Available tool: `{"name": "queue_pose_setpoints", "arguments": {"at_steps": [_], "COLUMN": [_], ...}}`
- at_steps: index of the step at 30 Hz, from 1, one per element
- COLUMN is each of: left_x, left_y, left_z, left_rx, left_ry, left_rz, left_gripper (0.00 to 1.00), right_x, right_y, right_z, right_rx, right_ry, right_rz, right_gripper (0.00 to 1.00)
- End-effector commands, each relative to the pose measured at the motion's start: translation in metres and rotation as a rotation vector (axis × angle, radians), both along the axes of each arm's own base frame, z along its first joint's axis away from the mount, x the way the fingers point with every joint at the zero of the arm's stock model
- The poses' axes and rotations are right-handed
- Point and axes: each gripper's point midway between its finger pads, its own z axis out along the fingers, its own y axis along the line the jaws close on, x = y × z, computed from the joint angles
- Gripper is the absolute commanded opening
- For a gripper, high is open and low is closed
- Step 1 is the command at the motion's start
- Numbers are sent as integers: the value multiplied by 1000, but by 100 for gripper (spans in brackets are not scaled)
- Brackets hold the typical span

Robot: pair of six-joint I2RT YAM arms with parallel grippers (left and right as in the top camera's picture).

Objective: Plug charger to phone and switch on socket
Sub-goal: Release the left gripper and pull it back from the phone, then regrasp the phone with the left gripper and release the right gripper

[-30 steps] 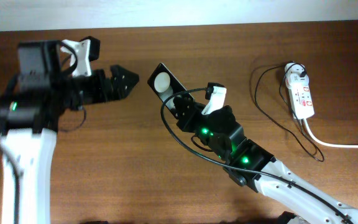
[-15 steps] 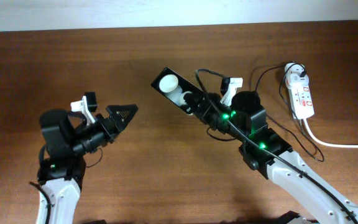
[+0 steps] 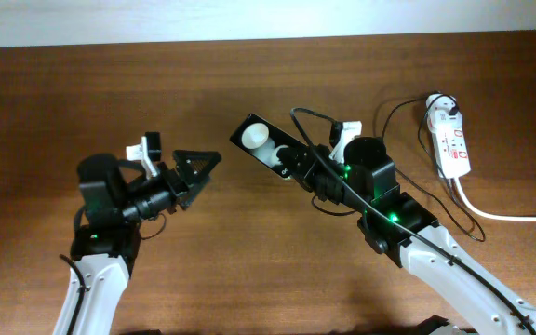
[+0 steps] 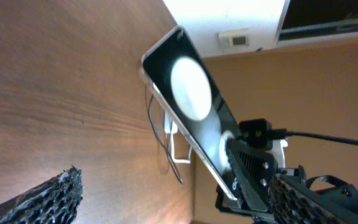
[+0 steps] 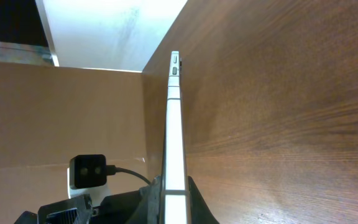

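The left gripper reaches the phone [image 3: 261, 141] next and grabs across its screen and back near the phone's loose end, leaving its lower end free to plug the charger.
The phone [image 3: 261, 141], black with two white round patches, is held tilted off the table by my right gripper [image 3: 296, 163], which is shut on its lower end. In the right wrist view the phone [image 5: 174, 118] shows edge-on between the fingers [image 5: 175, 198]. My left gripper [image 3: 203, 167] is open and empty, pointing at the phone from the left with a gap between them. The left wrist view shows the phone [image 4: 188, 99] ahead between its spread fingers [image 4: 166, 196]. The charger's thin black cable [image 3: 386, 154] lies right of the right arm, and its white adapter [image 3: 438, 107] sits in the socket [image 3: 453, 147].
The socket's thick white cord [image 3: 505, 217] runs off to the right edge. A pale wall [image 3: 268, 19] borders the table's far edge. My right arm [image 3: 408, 233] crosses the lower right of the table, and its own black cable arcs over the wrist.
The left arm has swung down and right, and its gripper now points at the phone from closer. The right arm shifted right with the phone, which it still holds raised.
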Motion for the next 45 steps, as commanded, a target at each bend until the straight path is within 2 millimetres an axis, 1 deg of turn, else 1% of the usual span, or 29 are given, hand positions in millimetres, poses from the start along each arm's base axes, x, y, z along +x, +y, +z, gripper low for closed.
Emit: {"name": "queue_pose_setpoints", "arguments": {"at_steps": [1,3,6,9,11,12,16,18,21,22,24,26,28,29,32,33,36,40,42,45], "left_x": [0,3,11,21,27,28,26,25,30,32,37,38,35,34,34,34,34,34,34,34], "left_y": [-12,-12,-6,-5,-6,-12,-26,-32,-32,-35,-41,-47,-52,-54,-55,-55,-55,-55,-55,-55], "left_z": [-13,-19,-26,-13,-8,-11,-13,-14,-14,-10,6,16,16,17,17,17,17,17,17,17], "left_rx": [-54,-74,-99,-135,-162,-179,-164,-222,-257,-274,-297,-310,-309,-308,-308,-308,-308,-308,-308,-308], "left_ry": [127,177,253,214,227,268,273,358,398,389,316,274,273,274,274,273,273,273,273,273], "left_rz": [7,23,104,133,171,197,198,231,292,294,282,267,250,246,243,243,244,244,244,244], "left_gripper": [99,99,100,100,100,100,100,94,86,85,84,77,68,65,49,45,44,38,33,30], "right_x": [8,10,9,3,-6,-14,-17,-16,-18,-18,-19,-19,-19,-19,-18,-18,-22,-28,-30,-35], "right_y": [-8,-10,-9,-2,11,21,25,25,29,30,34,35,36,37,39,40,46,55,57,60], "right_z": [18,18,18,18,18,19,19,21,24,23,22,21,22,20,13,10,5,18,18,18], "right_rx": [-4,-8,12,74,83,91,108,113,132,128,124,126,143,142,178,187,209,251,265,279], "right_ry": [-75,-78,-55,14,23,28,51,43,49,46,50,54,68,72,142,166,215,194,216,241], "right_rz": [-27,-45,-48,-44,-10,16,13,9,5,-2,-26,-50,-57,-58,-77,-83,-55,15,23,45], "right_gripper": [4,4,4,4,4,4,4,4,4,4,4,4,4,4,4,4,4,4,4,4]}}
